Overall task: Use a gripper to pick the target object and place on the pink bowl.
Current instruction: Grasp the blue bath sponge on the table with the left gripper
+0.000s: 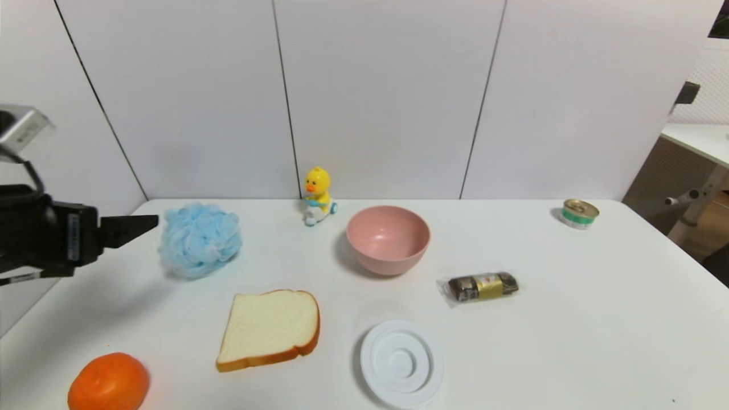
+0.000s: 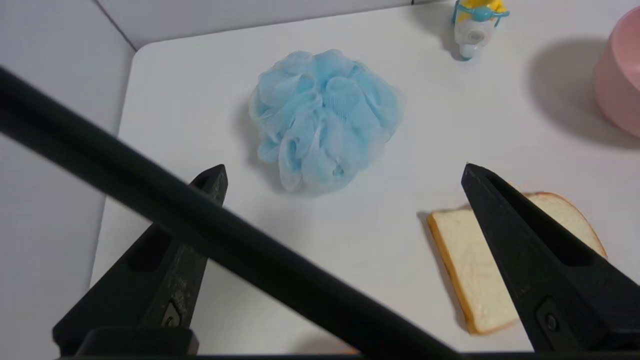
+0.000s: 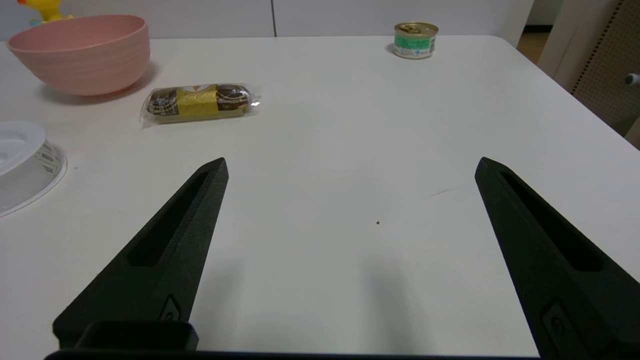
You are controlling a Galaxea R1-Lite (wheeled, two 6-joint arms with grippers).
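The left gripper picks up the light-blue mesh bath pouf by its ruffled body (image 1: 201, 240) next, to place it on the pink bowl (image 1: 388, 239).
The light-blue mesh bath pouf (image 1: 199, 239) rests on the white table at the back left, also seen in the left wrist view (image 2: 325, 117). My left gripper (image 1: 145, 223) hovers just left of it, well above the table, pointing toward it. In its own wrist view the left gripper (image 2: 344, 169) is open and holds nothing, with the pouf just beyond the fingertips. The pink bowl (image 1: 388, 239) stands upright and holds nothing, right of the pouf; it also shows in both wrist views (image 2: 622, 85) (image 3: 80, 52). My right gripper (image 3: 351, 162) is open over bare table and is out of the head view.
A bread slice (image 1: 269, 329), an orange fruit (image 1: 108, 381) and a white ringed disc (image 1: 401, 363) lie along the front. A yellow duck toy (image 1: 318, 196) stands at the back, a snack packet (image 1: 483, 286) right of the bowl, a small can (image 1: 578, 213) far right.
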